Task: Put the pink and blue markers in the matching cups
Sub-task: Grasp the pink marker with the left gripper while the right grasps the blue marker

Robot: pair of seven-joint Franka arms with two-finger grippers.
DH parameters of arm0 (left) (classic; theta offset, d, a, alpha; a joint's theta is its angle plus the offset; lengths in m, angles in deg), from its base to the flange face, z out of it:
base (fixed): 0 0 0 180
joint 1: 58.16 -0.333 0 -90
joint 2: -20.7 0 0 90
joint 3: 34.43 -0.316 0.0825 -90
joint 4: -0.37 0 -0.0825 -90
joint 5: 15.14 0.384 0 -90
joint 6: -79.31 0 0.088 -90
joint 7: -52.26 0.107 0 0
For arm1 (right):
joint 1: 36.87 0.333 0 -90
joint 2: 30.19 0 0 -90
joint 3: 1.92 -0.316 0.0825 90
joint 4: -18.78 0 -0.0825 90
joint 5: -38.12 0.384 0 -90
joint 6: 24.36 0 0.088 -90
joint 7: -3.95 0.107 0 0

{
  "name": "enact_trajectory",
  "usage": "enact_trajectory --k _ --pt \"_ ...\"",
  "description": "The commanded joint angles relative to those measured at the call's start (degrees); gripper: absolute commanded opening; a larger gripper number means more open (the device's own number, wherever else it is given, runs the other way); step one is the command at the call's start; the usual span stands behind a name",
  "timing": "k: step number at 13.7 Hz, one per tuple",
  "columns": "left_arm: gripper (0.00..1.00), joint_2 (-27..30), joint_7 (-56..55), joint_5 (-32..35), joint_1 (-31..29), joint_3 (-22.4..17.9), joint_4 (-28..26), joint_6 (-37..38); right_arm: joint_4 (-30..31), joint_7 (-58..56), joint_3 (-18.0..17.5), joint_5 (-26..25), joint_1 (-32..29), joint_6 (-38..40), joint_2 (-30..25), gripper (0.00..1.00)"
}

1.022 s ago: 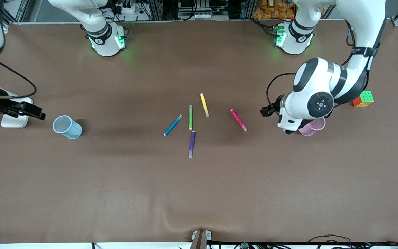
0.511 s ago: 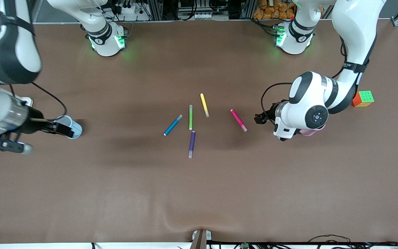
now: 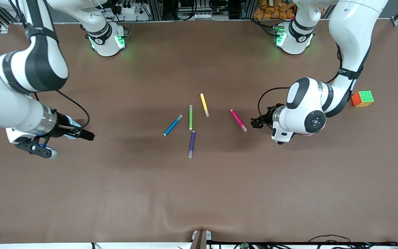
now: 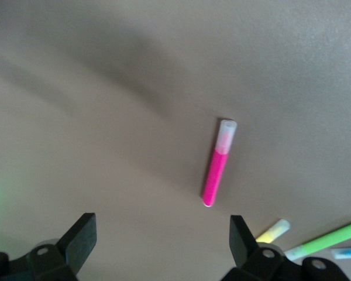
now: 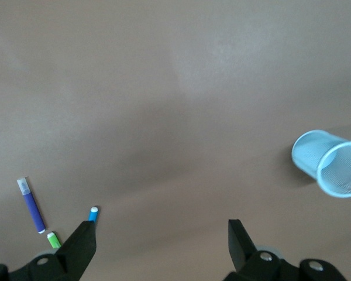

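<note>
I will grip the pink marker by its pink body (image 3: 237, 118) with my left gripper next, with the marker's clear end (image 3: 244, 128) free. Then the marker can go in its matching cup.
The pink marker (image 3: 238, 120) lies on the brown table, also in the left wrist view (image 4: 217, 170). My left gripper (image 3: 255, 122) hangs open and empty just beside it, toward the left arm's end (image 4: 161, 228). The blue marker (image 3: 172, 125) lies near the table's middle; only its tip (image 5: 93, 214) shows in the right wrist view. My right gripper (image 3: 87, 135) is open and empty (image 5: 161, 229) near the light blue cup (image 5: 327, 161). The right arm hides that cup in the front view. The pink cup is hidden under the left arm.
Green (image 3: 190, 117), yellow (image 3: 204, 104) and purple (image 3: 191, 144) markers lie around the blue marker. A coloured puzzle cube (image 3: 362, 98) sits near the left arm's end of the table.
Both arms have swung in toward the markers. The right arm has come over the blue cup and covers it. The left arm has moved further over the pink cup, its gripper toward the pink marker.
</note>
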Motion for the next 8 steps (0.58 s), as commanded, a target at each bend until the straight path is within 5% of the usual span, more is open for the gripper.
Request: enact_trajectory --k 1,8 --pt "1.0 -2.9 -0.9 -1.7 0.9 0.2 2.5 -0.5 -1.2 9.2 0.4 0.7 3.9 0.2 3.1 1.0" --pt "1.0 -9.6 -0.9 -5.2 1.7 0.2 4.0 -5.1 0.9 21.1 0.4 7.2 11.9 -0.3 8.1 1.0"
